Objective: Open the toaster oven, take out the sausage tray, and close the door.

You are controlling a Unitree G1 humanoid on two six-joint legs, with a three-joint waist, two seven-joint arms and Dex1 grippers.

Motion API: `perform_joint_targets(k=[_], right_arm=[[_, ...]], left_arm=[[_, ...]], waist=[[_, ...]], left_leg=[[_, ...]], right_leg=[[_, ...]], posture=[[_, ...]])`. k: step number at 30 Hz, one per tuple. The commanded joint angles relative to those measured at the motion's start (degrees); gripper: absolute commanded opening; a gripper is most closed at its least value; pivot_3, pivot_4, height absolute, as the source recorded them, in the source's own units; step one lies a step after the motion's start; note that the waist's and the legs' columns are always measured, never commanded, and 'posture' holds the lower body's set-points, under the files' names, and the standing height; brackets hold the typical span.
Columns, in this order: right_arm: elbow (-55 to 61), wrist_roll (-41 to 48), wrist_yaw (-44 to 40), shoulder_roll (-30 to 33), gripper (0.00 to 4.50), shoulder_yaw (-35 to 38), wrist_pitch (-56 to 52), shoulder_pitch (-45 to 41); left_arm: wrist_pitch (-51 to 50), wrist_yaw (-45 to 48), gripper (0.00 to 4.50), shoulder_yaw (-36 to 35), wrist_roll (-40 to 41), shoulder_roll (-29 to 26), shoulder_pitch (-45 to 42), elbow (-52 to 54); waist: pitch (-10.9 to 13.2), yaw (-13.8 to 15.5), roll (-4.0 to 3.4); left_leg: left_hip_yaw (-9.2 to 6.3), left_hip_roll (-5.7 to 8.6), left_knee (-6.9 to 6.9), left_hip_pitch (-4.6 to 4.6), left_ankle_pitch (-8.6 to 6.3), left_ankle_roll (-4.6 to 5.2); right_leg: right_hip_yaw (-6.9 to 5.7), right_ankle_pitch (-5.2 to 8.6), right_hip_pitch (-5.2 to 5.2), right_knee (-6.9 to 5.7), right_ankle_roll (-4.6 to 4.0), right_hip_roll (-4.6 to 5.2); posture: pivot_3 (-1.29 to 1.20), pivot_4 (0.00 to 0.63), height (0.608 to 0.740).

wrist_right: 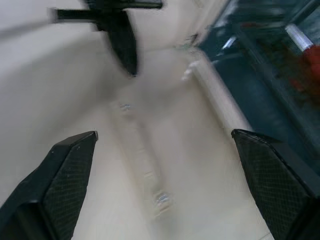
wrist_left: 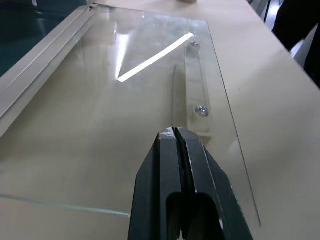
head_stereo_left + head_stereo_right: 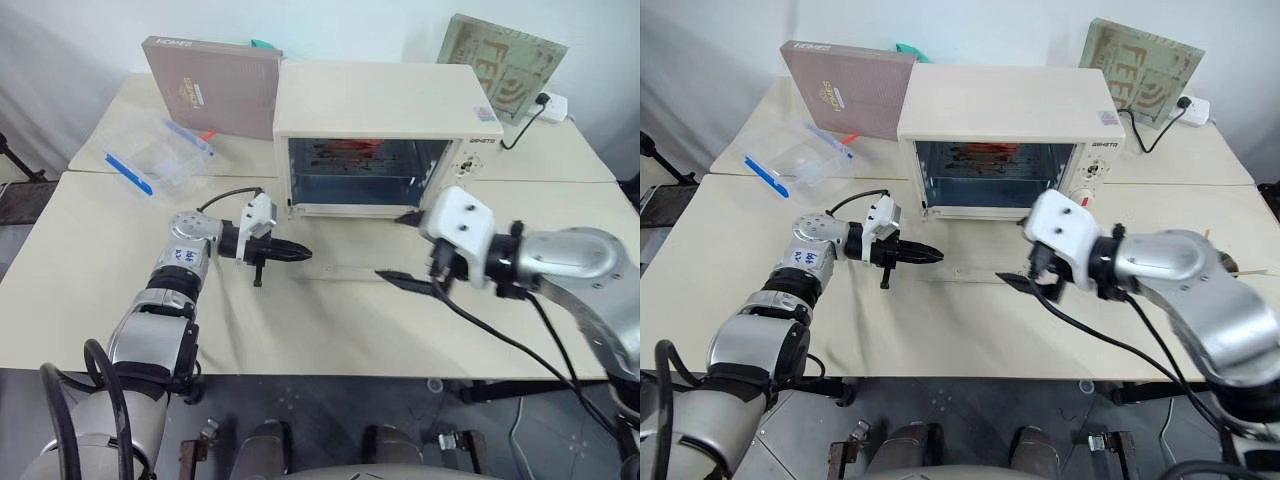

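Observation:
My right gripper will next grab the sausage tray by its thin front rim (image 3: 355, 176) to take the sausages out of the toaster oven (image 3: 375, 100).
The cream-white toaster oven (image 3: 375, 100) stands at the back middle of the table. Its glass door (image 3: 345, 240) is folded down flat on the tabletop, with the bar handle (image 2: 194, 90) at the near edge. Inside the oven, the sausage tray (image 3: 350, 157) shows dimly with a red sausage (image 1: 306, 56) on it. My left gripper (image 3: 300, 254) is shut and empty, and it hovers over the door's left end, pointing along the handle. My right gripper (image 3: 405, 248) is open and empty, raised in front of the oven's right side above the door.
A clear blue-rimmed plastic box (image 3: 155, 158) lies at the back left. A brown flat box (image 3: 210, 85) leans beside the oven. A green board (image 3: 503, 65) and a wall plug (image 3: 550, 101) with its cable are at the back right. Bare tabletop lies in front of the door.

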State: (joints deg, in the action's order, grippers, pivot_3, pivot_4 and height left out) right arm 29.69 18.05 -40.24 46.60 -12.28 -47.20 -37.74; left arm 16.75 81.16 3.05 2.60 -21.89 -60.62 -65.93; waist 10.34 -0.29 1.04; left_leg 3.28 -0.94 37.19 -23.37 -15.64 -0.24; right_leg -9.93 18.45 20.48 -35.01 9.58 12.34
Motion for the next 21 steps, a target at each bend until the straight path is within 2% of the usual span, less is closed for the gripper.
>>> perform_joint_targets(k=[1,6,10,13,16,21], right_arm=[[-6.1,-10.2,3.6,-2.1,4.50,-7.0,5.0,-4.3],[-19.0,-22.4,8.8,-7.4,4.50,-14.6,8.1,-11.7],[-28.5,-28.8,11.8,-13.0,4.50,-16.7,11.3,-16.4],[-35.9,-33.5,14.5,-17.1,4.50,-18.2,13.8,-19.7],[-45.4,-38.8,17.5,-19.8,4.50,-20.5,18.7,-22.8],[-56.4,-44.0,20.1,-23.1,4.50,-21.7,26.0,-26.0]], left_arm=[[2.8,-0.2,0.01,1.2,-1.9,-0.4,0.7,-0.6],[0.4,1.9,0.01,-6.1,6.6,0.1,2.2,1.9],[-4.9,3.5,0.01,-11.0,13.1,-0.1,5.7,8.1],[-8.7,0.5,0.01,-14.8,17.7,-0.6,10.2,15.3],[-14.6,-2.4,0.01,-17.6,22.3,-1.3,18.2,27.1],[-21.0,-7.7,0.01,-18.8,26.0,-2.1,28.4,41.7]], waist=[[0.0,0.1,0.00],[0.0,-0.4,0.00],[0.0,-1.5,0.00],[0.0,-2.1,0.00],[0.0,-3.0,-0.01],[0.0,-3.4,-0.02]], left_leg=[[0.00,0.00,0.00,0.00,0.00,0.00],[0.03,0.01,0.01,-0.02,0.00,0.00],[-0.01,0.00,-0.06,-0.06,0.00,-0.01],[-0.09,0.00,-0.11,-0.04,0.00,-0.01],[-0.20,-0.01,-0.14,-0.02,0.00,-0.02],[-0.31,-0.01,-0.19,0.01,-0.02,-0.06]], right_leg=[[0.00,0.00,0.01,-0.03,0.00,0.00],[0.02,0.00,0.09,-0.09,0.00,0.02],[0.01,0.00,0.24,-0.34,0.00,0.04],[0.01,0.00,0.31,-0.52,0.00,0.04],[0.00,0.00,0.31,-0.62,0.00,0.04],[0.03,0.00,0.29,-0.66,0.00,0.03]], posture=[[0.00,0.150,0.740],[0.00,0.150,0.740],[0.00,0.150,0.740],[0.00,0.150,0.740],[0.00,0.150,0.740],[0.00,0.150,0.740]])
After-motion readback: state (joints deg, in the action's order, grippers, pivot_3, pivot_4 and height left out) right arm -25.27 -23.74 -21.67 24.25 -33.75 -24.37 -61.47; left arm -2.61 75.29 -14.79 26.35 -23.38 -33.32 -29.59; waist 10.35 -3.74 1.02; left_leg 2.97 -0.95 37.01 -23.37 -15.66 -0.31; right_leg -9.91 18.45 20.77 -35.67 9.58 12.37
